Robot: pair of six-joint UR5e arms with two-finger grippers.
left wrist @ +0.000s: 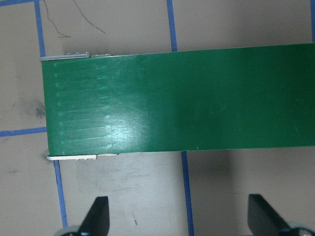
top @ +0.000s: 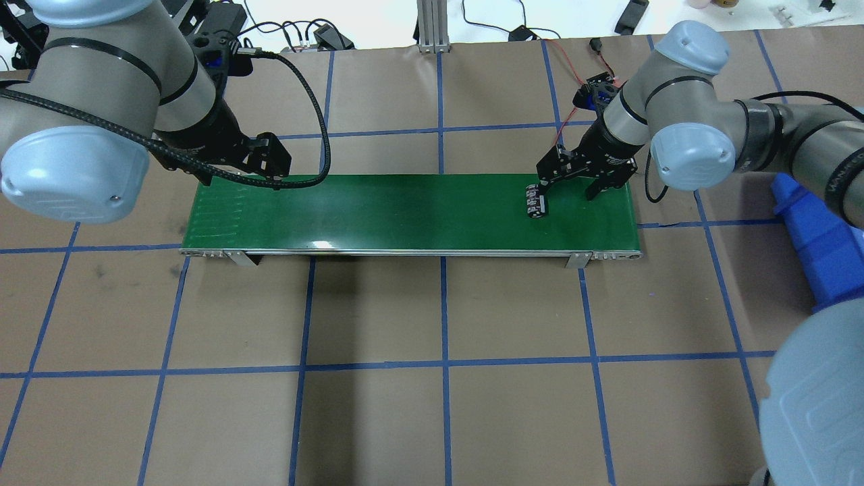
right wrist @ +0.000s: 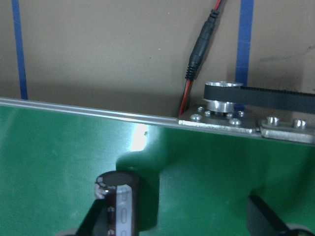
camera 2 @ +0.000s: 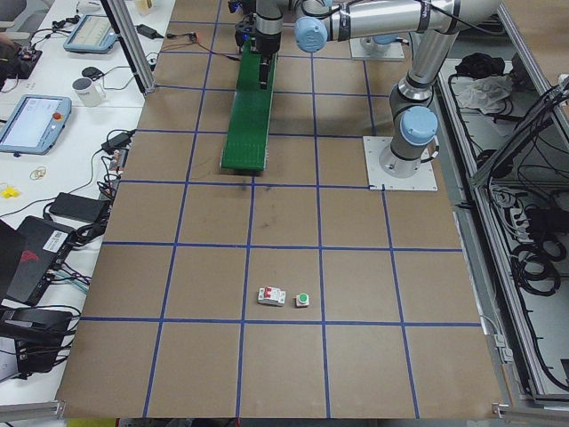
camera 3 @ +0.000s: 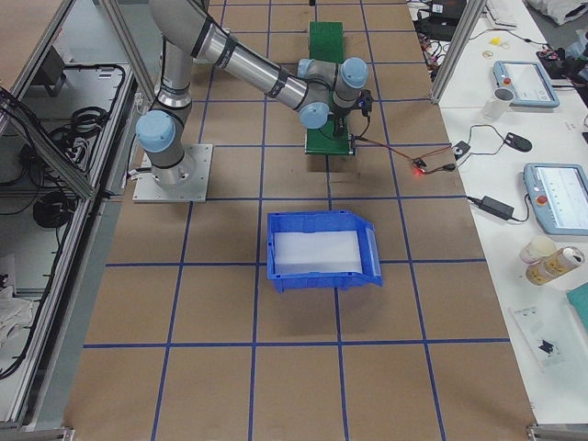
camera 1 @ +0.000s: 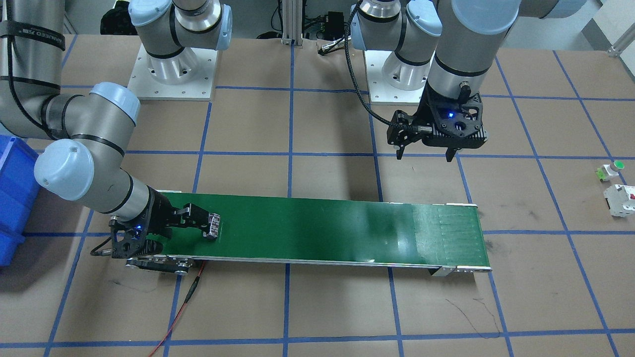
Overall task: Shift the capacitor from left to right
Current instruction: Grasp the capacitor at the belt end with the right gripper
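Note:
Next, my right gripper grabs the capacitor by its cylindrical body to move it across.
The capacitor is a small dark cylinder with a pale stripe. It lies on the green conveyor belt near the belt's right end. My right gripper is open and low over the belt. In the right wrist view the capacitor sits right beside one finger, and the other finger is far from it. It also shows in the front view. My left gripper is open and empty. It hovers behind the belt's left end.
A white boxy part with a red spot and a green-capped button lie on the table past the belt's left end. A blue bin stands beyond the belt's right end. A red and black cable runs off by the belt's motor end.

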